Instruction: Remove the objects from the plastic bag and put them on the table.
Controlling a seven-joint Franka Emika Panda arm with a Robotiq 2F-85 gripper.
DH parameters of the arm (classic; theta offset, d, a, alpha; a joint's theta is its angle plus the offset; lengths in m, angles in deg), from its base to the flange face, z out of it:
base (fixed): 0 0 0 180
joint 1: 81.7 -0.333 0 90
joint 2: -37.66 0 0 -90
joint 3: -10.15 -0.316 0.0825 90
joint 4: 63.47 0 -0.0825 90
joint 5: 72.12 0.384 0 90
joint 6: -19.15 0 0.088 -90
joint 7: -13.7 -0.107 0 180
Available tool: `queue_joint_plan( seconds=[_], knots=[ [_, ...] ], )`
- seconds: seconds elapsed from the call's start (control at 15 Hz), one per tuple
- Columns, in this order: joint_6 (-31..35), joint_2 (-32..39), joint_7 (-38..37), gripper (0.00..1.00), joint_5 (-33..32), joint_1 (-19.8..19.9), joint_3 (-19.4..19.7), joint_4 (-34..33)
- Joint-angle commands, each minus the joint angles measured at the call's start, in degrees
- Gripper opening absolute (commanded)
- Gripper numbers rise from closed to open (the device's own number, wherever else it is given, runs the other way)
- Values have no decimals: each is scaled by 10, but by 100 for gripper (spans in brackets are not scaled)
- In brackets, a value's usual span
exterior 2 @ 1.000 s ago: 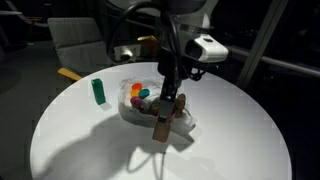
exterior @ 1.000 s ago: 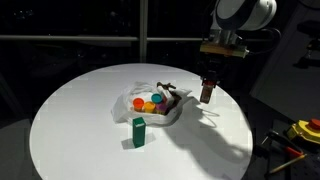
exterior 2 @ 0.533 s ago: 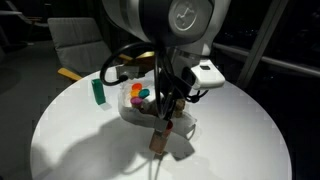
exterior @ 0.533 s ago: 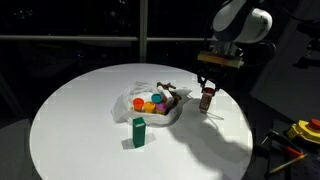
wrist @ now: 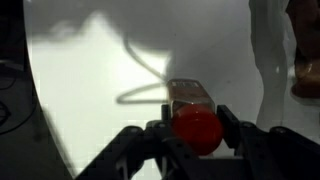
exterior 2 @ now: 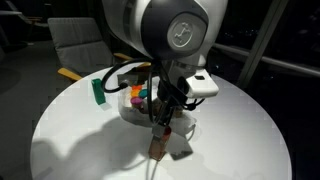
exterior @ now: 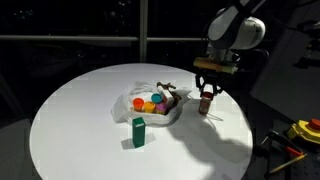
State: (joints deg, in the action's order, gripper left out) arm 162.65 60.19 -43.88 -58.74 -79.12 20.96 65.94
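Observation:
My gripper should open now, because the brown bottle's base touches its shadow on the white tabletop. The bottle would stay standing if I opened now.
My gripper (exterior: 206, 93) is shut on the red-capped brown bottle (exterior: 205, 102), which it holds upright, low over the white table (exterior: 80, 115), just right of the plastic bag (exterior: 150, 104). The wrist view shows the red cap (wrist: 196, 131) clamped between both fingers (wrist: 229, 126), with the table below. The bottle (exterior 2: 157, 146) hangs in front of the crinkled bag (exterior 2: 186, 127). Orange, red and other small pieces (exterior: 152, 100) and a brown lump (exterior: 176, 97) lie in the bag. The green box (exterior: 138, 132) stands on the table in front of the bag.
Yellow tools (exterior: 304, 130) lie off the table at the lower right. A chair (exterior 2: 80, 40) and a yellow item (exterior 2: 68, 73) stand behind the table. The table's right edge (exterior: 245, 125) is near the gripper.
The gripper has come down with the bottle in it. The bottle now hangs much nearer the table top.

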Motion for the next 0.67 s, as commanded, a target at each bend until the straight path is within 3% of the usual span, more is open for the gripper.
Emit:
queue_joint_plan(
  seconds=[0.0, 0.07, 0.33, 0.6],
  knots=[
    [-6, -1, -21, 74, -20, -10, 6, -8],
    [-6, -9, -22, 75, -25, -12, 8, -3],
    [-14, -47, -20, 100, -59, -23, 13, 17],
    [-60, -101, -32, 100, -143, -48, 11, 9]
  ],
)
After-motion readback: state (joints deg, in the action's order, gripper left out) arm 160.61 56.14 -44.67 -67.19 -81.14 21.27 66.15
